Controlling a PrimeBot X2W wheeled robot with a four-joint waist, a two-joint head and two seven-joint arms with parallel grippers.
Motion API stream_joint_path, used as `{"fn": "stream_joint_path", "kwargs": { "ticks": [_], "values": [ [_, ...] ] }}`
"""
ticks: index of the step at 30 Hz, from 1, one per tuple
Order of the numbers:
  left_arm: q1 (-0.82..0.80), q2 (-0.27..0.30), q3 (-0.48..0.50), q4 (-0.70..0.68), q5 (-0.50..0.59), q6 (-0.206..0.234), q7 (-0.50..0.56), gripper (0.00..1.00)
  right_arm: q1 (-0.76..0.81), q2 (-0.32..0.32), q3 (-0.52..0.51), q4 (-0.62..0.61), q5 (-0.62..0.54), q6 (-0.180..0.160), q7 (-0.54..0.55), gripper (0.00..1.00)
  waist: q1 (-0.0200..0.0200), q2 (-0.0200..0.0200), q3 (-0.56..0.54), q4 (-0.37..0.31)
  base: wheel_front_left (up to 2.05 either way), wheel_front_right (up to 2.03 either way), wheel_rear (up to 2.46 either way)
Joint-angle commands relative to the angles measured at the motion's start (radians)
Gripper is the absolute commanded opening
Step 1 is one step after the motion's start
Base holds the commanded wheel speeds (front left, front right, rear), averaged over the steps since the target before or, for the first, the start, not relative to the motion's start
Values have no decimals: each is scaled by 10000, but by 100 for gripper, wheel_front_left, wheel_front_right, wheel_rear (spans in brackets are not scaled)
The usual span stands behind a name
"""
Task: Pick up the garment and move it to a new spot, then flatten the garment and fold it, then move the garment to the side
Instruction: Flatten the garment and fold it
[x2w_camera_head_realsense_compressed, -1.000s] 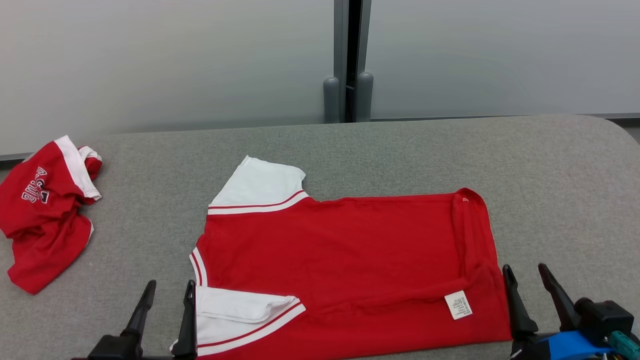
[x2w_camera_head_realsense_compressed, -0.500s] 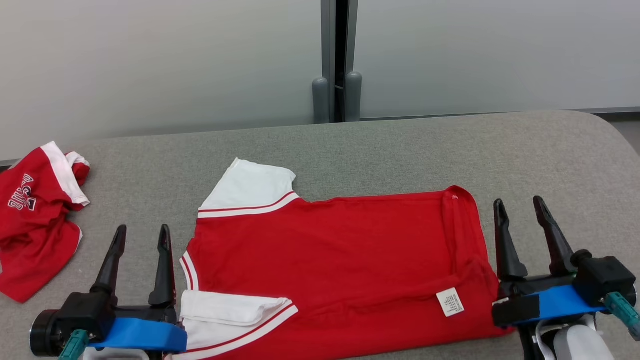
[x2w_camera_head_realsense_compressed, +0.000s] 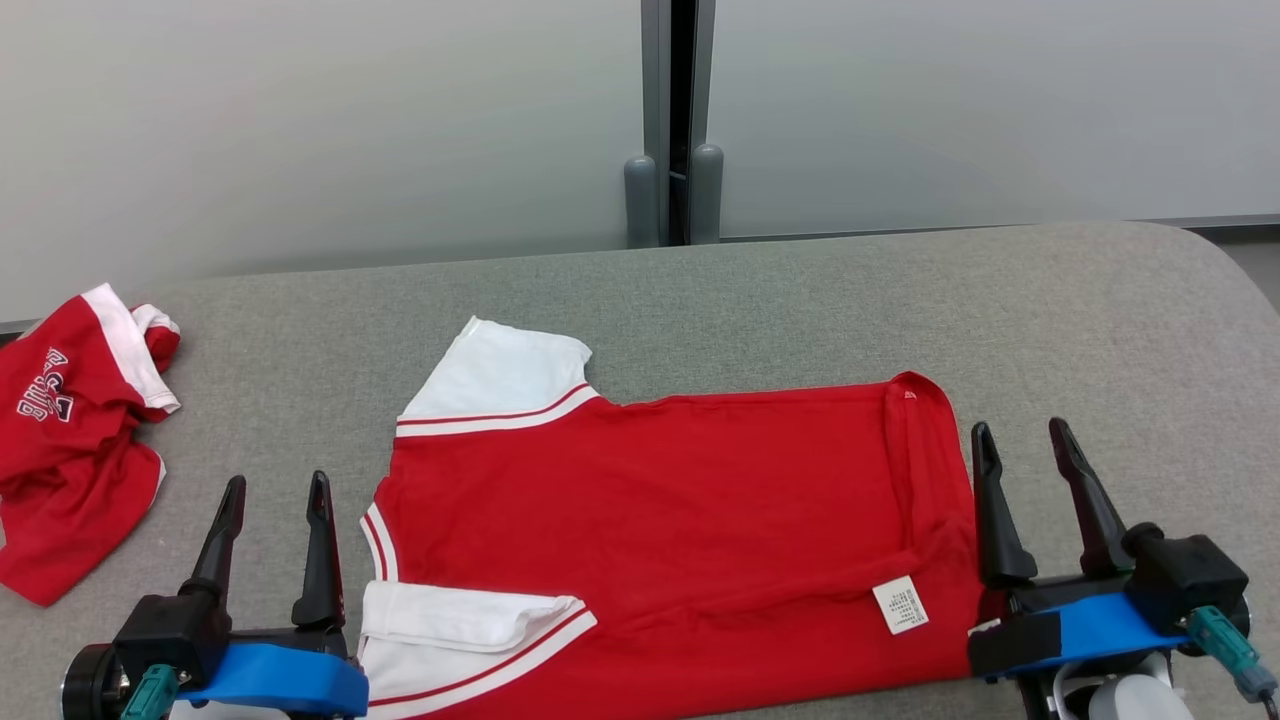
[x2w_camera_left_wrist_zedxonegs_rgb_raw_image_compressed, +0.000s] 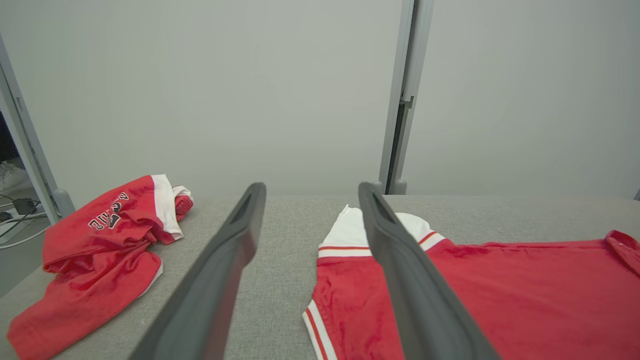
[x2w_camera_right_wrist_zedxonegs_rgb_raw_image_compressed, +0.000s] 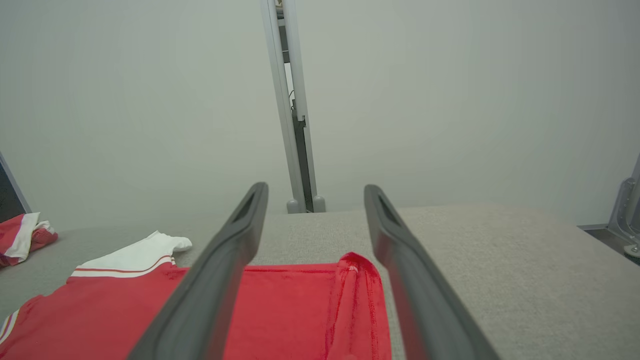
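My left gripper grabs the white sleeve's cuff corner (x2w_camera_head_realsense_compressed: 477, 331) next, to fold the red shirt over on itself.
The garment (x2w_camera_head_realsense_compressed: 680, 520) is a red shirt with white sleeves. It lies on the grey table (x2w_camera_head_realsense_compressed: 800, 300) with its near side and sleeve folded in, collar end to the left and hem to the right, with a white label near the hem. My left gripper (x2w_camera_head_realsense_compressed: 278, 482) stands open just left of the near sleeve, nothing between its fingers. My right gripper (x2w_camera_head_realsense_compressed: 1020, 428) is open beside the hem's right edge, also empty. In the left wrist view the left gripper (x2w_camera_left_wrist_zedxonegs_rgb_raw_image_compressed: 311, 187) points past the garment (x2w_camera_left_wrist_zedxonegs_rgb_raw_image_compressed: 500, 290). In the right wrist view the right gripper (x2w_camera_right_wrist_zedxonegs_rgb_raw_image_compressed: 315, 187) hovers over the garment (x2w_camera_right_wrist_zedxonegs_rgb_raw_image_compressed: 290, 310).
A second red shirt (x2w_camera_head_realsense_compressed: 70, 470) lies crumpled at the table's far left edge, also seen in the left wrist view (x2w_camera_left_wrist_zedxonegs_rgb_raw_image_compressed: 100, 245). A grey panelled wall with a dark post (x2w_camera_head_realsense_compressed: 672, 130) stands behind the table. The table's right corner is rounded.
Both grippers came forward into fuller view beside the garment, then eased back a little. The head camera shifted slightly. The garment lies as before.
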Motion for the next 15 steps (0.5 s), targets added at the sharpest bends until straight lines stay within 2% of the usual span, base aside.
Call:
{"fn": "stream_joint_path", "kwargs": {
  "ticks": [1,9,15],
  "values": [
    [46,10,62,60,55,-51,-30,100,127,55,-16,99,-77,-4,-40,100,-1,0,-26,11,0,0,0],
    [57,-43,169,269,127,-121,-30,100,144,104,-54,472,-196,-4,-41,100,-1,0,-87,14,0,0,0],
    [-698,16,149,541,198,-239,-30,100,-357,-60,-148,720,-339,-4,-41,100,-1,0,132,18,0,0,0]
  ]
}}
